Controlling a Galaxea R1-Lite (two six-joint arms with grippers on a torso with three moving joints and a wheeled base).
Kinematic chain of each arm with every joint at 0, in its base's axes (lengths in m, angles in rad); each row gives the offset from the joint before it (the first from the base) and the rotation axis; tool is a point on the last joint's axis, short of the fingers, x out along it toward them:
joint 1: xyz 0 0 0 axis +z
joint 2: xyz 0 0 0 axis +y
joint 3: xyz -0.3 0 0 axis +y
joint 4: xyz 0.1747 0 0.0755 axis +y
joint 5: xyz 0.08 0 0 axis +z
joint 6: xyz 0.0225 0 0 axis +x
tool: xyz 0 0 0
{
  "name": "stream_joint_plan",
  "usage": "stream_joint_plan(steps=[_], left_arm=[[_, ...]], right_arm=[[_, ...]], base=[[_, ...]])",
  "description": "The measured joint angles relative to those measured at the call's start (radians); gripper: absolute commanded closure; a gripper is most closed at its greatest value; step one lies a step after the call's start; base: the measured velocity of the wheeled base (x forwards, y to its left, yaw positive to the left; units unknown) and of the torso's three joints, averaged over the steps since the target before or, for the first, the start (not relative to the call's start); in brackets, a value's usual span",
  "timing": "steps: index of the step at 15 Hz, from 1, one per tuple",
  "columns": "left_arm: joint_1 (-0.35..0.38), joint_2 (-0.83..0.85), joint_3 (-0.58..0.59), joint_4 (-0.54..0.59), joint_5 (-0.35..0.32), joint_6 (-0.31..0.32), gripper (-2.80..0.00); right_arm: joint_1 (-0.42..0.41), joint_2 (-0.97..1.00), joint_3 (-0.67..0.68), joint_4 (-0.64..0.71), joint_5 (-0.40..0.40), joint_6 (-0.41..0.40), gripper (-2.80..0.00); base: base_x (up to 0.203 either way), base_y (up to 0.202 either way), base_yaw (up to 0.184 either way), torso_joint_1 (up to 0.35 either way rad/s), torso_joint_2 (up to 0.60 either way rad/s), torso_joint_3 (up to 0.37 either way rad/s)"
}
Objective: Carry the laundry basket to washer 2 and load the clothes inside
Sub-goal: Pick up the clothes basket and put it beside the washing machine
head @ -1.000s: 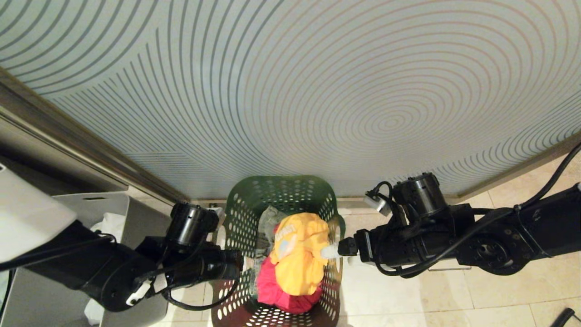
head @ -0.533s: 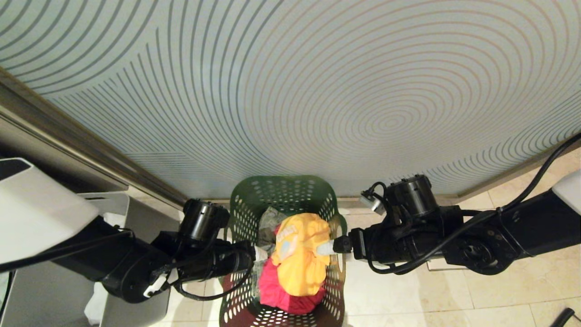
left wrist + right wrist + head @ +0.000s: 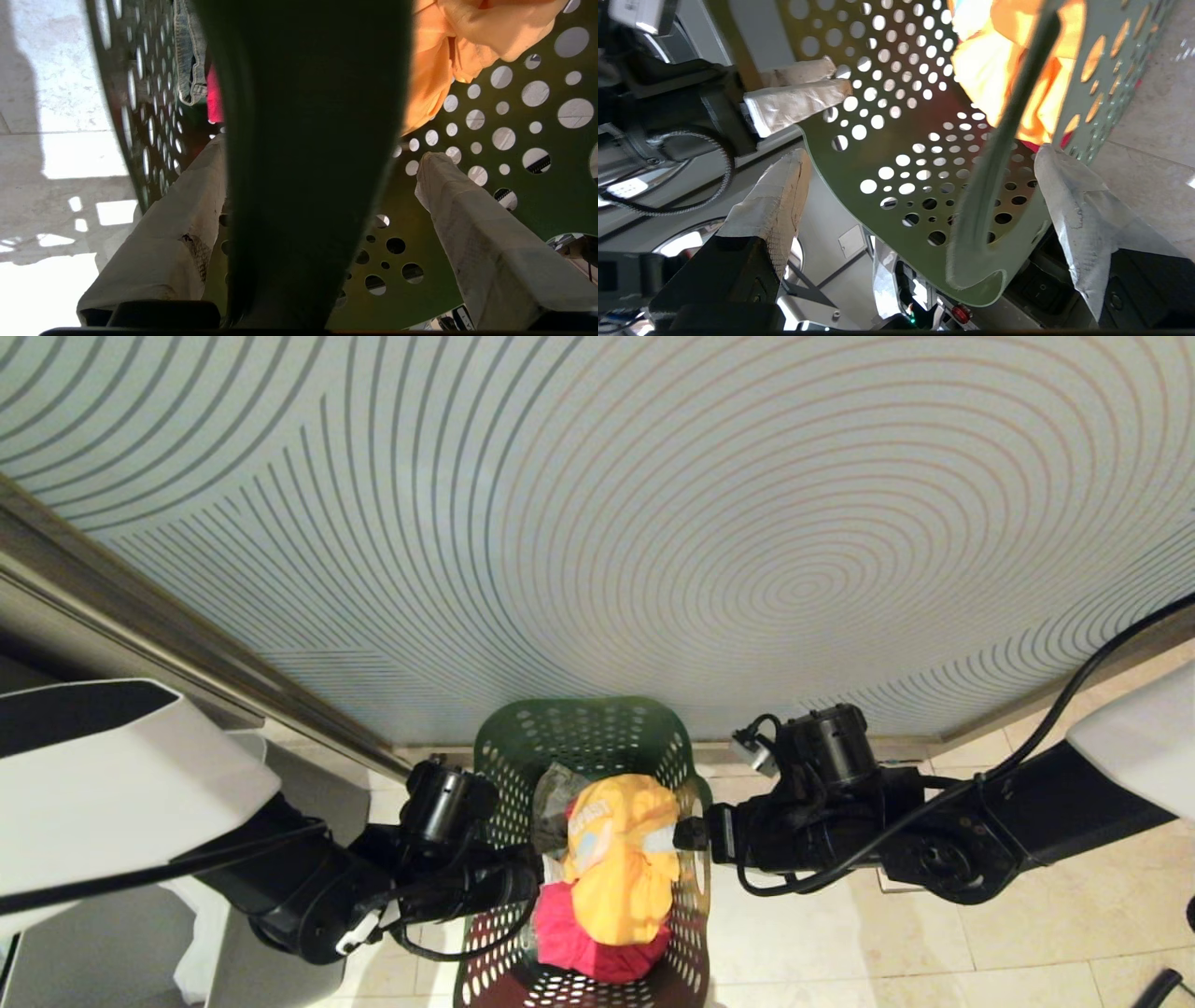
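Note:
My left gripper grabs the laundry basket by its side rim (image 3: 311, 185) next, to carry the clothes to washer 2.
The green perforated laundry basket (image 3: 509, 756) stands on the floor against the wall, holding a yellow garment (image 3: 621, 859), a pink one (image 3: 569, 938) and a piece of denim (image 3: 555, 793). My left gripper (image 3: 540, 877) is at the basket's left rim. In the left wrist view this gripper (image 3: 322, 151) is open, with the dark rim (image 3: 308, 93) between its taped fingers (image 3: 476, 233). At the right rim, my right gripper (image 3: 674, 837) is open too. The right wrist view shows it (image 3: 924, 154) straddling the basket's wall (image 3: 896, 140). Washer 2 is out of view.
A wall panel with curved lines (image 3: 597, 523) rises right behind the basket. A grey bin with white stuff in it (image 3: 93, 943) stands at the left, beside my left arm. Beige floor tiles (image 3: 934, 933) spread to the right.
Both arms have moved inward toward the basket. The left gripper went further in over the left rim, and the right gripper slid a little further over the right rim. Both stayed open.

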Motion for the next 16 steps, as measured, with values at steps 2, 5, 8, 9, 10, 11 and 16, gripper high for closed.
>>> stream_joint_plan(steps=[2, 5, 8, 9, 10, 11, 16], left_arm=[[0.000, 0.008, -0.005, 0.000, -0.001, 0.000, -2.80], [0.001, 0.016, -0.008, 0.000, -0.001, 0.000, -2.80], [0.001, 0.018, -0.007, 0.000, -0.001, 0.001, -2.80], [0.000, 0.018, -0.008, 0.000, 0.000, 0.001, -2.80], [0.000, 0.018, -0.010, 0.001, 0.000, 0.001, -2.80], [0.000, 0.018, -0.012, 0.001, 0.000, 0.001, -2.80], [0.000, 0.018, -0.022, 0.001, 0.005, 0.005, 0.00]], right_arm=[[0.000, 0.011, -0.003, -0.001, -0.001, 0.000, -2.80], [0.000, 0.020, -0.007, -0.002, -0.001, 0.000, -2.80], [0.000, 0.022, -0.012, -0.002, -0.002, 0.001, 0.00], [0.000, 0.022, -0.013, -0.003, -0.006, 0.001, 0.00], [0.000, 0.021, -0.014, -0.003, -0.012, 0.001, 0.00], [0.000, 0.021, -0.020, -0.002, -0.014, 0.002, 0.00], [0.000, 0.031, -0.067, 0.001, -0.016, 0.008, 0.00]], base=[[0.000, 0.000, 0.000, 0.000, 0.00, 0.000], [0.000, 0.000, 0.000, 0.000, 0.00, 0.000], [0.000, 0.000, 0.000, 0.000, 0.00, 0.000], [0.000, 0.000, 0.000, 0.000, 0.00, 0.000], [0.000, 0.000, 0.000, 0.000, 0.00, 0.000], [0.000, 0.000, 0.000, 0.000, 0.00, 0.000], [0.000, 0.000, 0.000, 0.000, 0.00, 0.000]])
